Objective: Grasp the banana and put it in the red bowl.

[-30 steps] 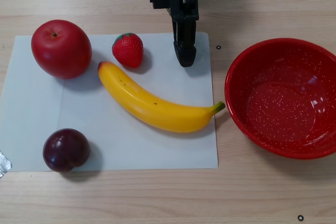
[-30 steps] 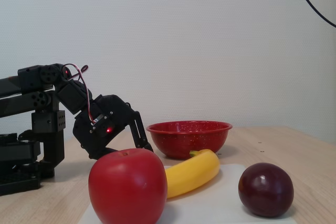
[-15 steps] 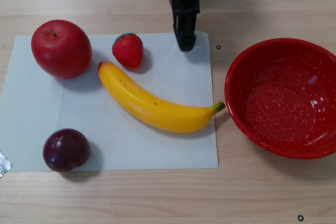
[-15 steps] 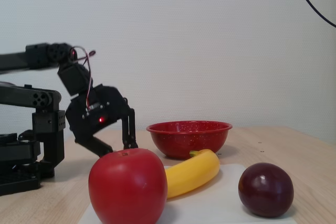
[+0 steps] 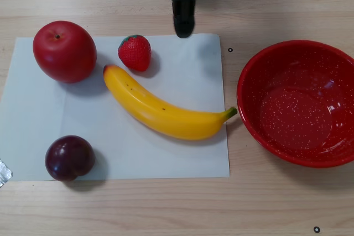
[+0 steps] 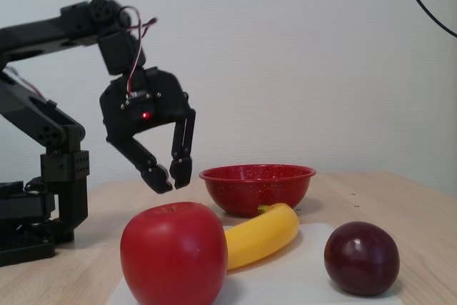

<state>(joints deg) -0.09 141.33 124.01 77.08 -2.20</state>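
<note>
The robot's gripper needs to put the banana in the red bowl, so next it should grab the banana by its yellow body toward the stem (image 5: 187,120).
The yellow banana (image 5: 166,109) lies diagonally on a white paper sheet (image 5: 33,120), its green stem tip pointing at the red bowl (image 5: 241,89). The bowl stands to the right of the sheet with nothing inside. My gripper (image 5: 183,25) hangs at the top edge of the other view, above the sheet's far border, beyond the banana. In the fixed view the gripper (image 6: 170,176) is raised above the table, pointing down, jaws nearly closed with nothing between them. There the banana (image 6: 265,233) lies in front of the red bowl (image 6: 257,187), partly hidden behind an apple.
A red apple (image 5: 64,51) and a strawberry (image 5: 134,52) sit at the sheet's far side, left of the gripper. A dark plum (image 5: 69,157) rests at its near left corner. The arm's base (image 6: 36,212) stands at the left of the fixed view.
The arm has lifted the gripper off the sheet, drawn it back toward the top edge of the other view, and the jaws have closed most of the way. No fruit moved.
</note>
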